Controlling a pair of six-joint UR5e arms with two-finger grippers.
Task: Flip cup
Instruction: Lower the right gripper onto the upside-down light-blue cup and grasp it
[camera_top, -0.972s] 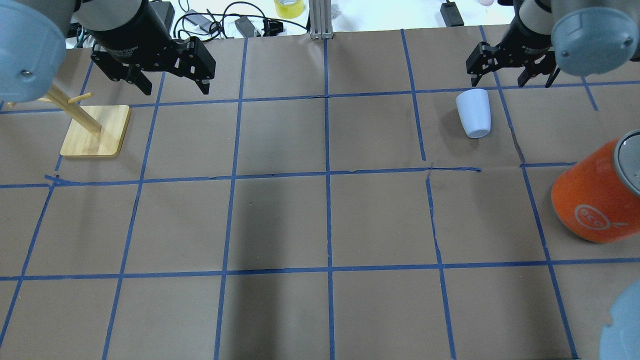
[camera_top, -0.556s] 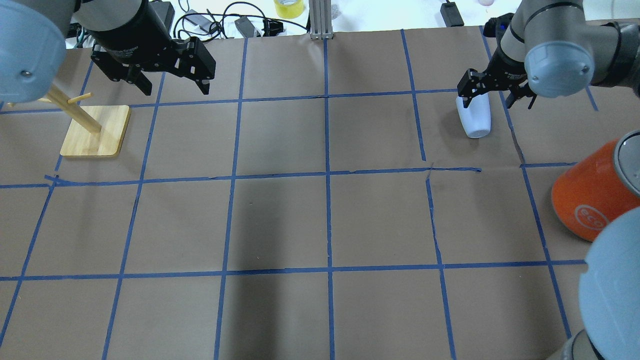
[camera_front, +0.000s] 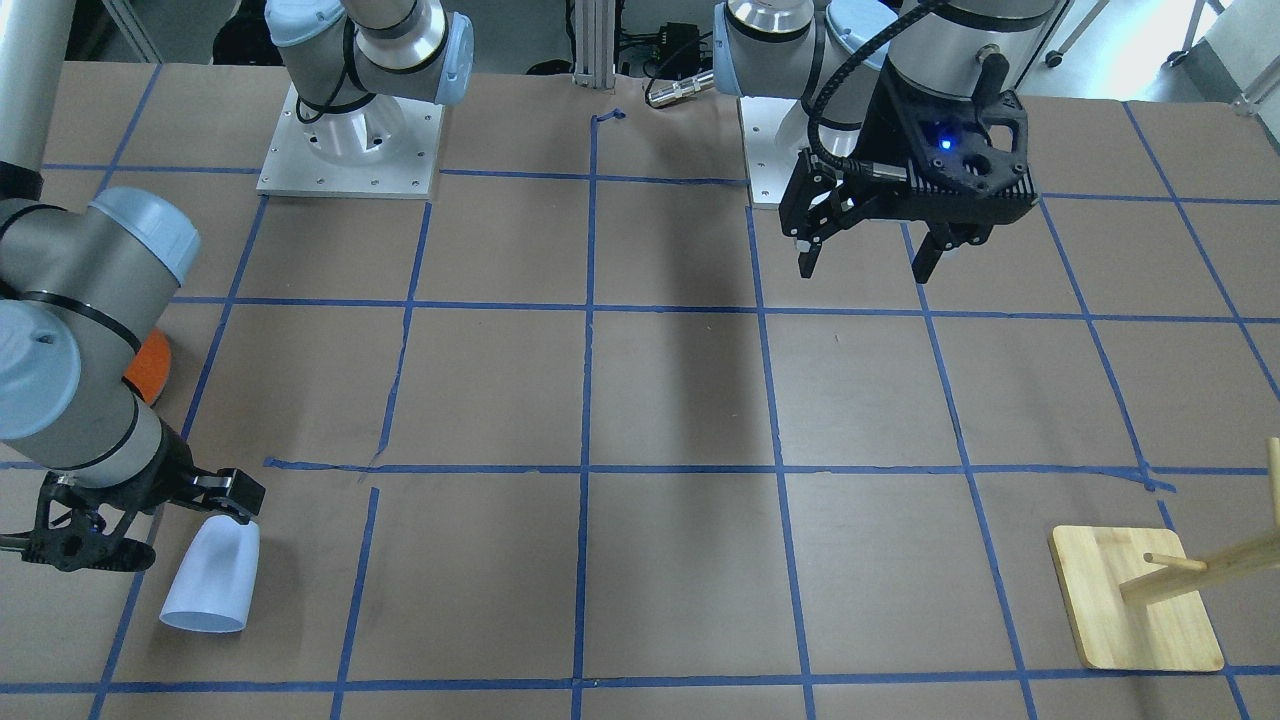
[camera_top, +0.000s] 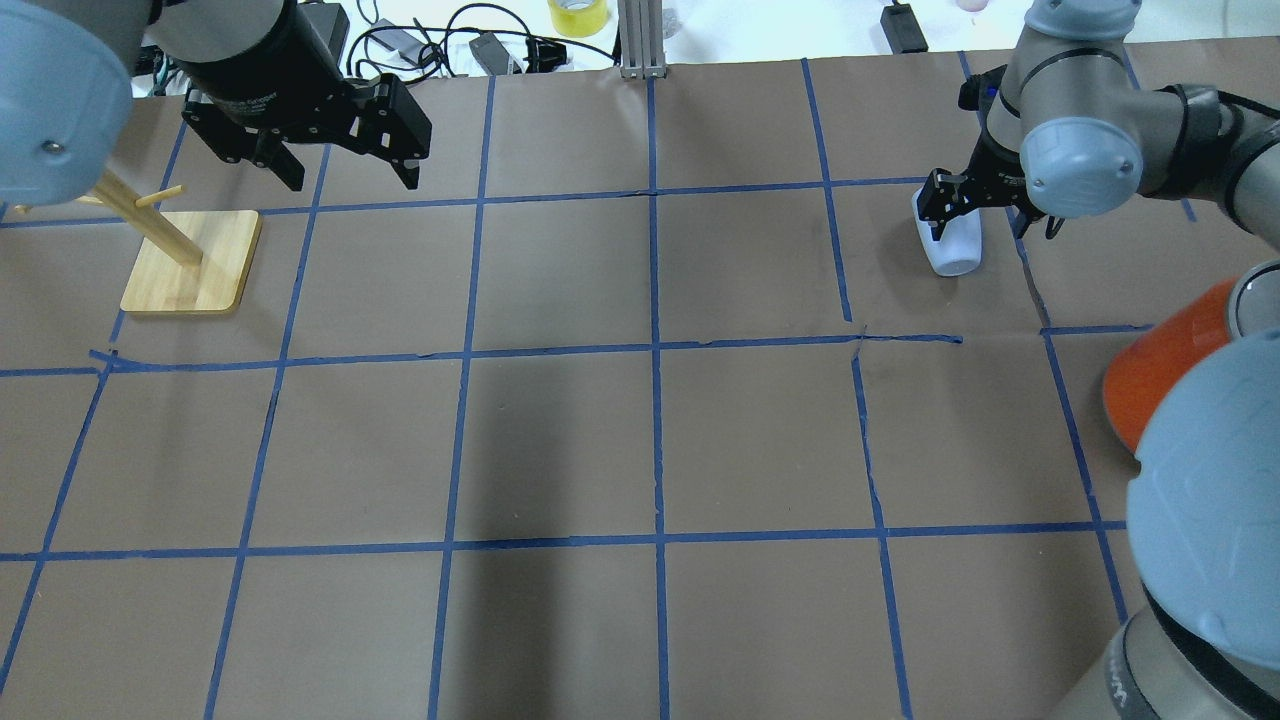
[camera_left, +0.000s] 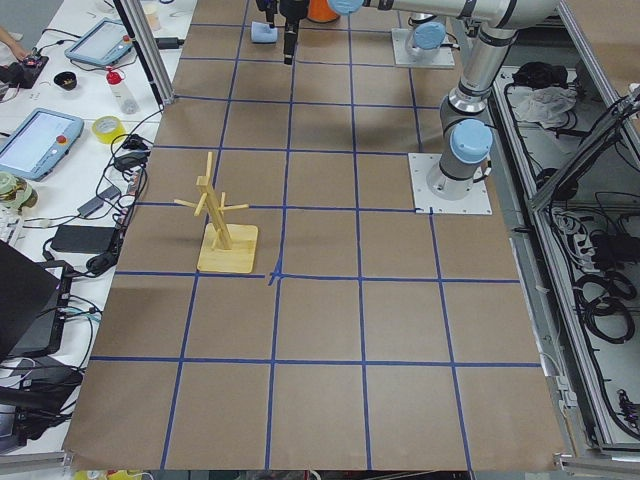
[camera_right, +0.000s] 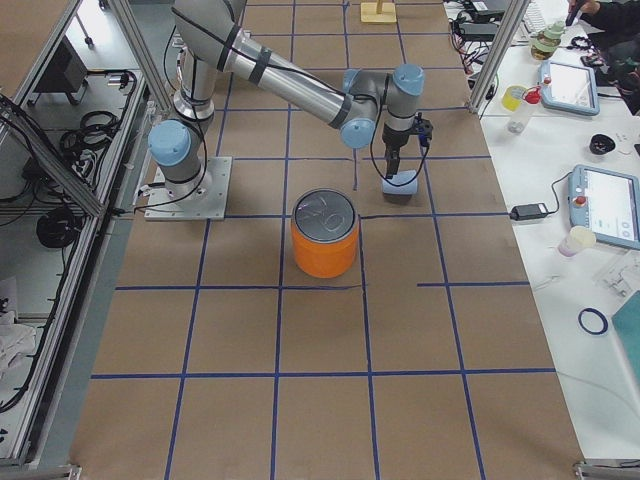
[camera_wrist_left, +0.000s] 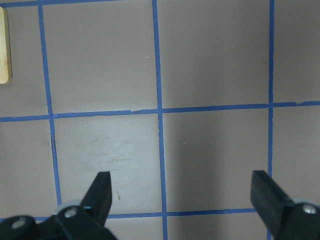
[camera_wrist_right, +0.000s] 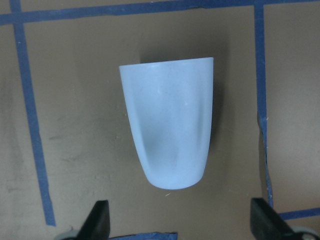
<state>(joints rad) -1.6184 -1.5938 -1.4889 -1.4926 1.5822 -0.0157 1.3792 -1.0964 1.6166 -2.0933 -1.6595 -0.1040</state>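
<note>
My right gripper is to flip the pale light-blue cup, so it should next grab its narrow base end (camera_front: 227, 539) (camera_wrist_right: 173, 171).
The pale blue cup (camera_top: 953, 252) lies on its side on the brown paper, its rim pointing away from the robot's base. It also shows in the front view (camera_front: 210, 585) and in the right wrist view (camera_wrist_right: 170, 125). My right gripper (camera_top: 978, 216) hangs open just above the cup's narrow base end, with one finger on each side and not touching it. In the right wrist view the gripper (camera_wrist_right: 182, 222) sits just past the cup's base. My left gripper (camera_top: 350, 172) is open and empty, high over the far left of the table, and its wrist view (camera_wrist_left: 182, 192) shows bare paper and the edge of the wooden peg stand's base.
A big orange can (camera_top: 1160, 385) with a silver top stands near the cup, closer to the robot's base on its right side (camera_right: 325, 240). A wooden peg stand (camera_top: 195, 265) stands at the far left. Cables and tape lie beyond the table's far edge.
My right gripper has moved from behind the cup down over its base end, staying open. The right arm's elbow has swung further into view. The cup and left arm have not moved.
</note>
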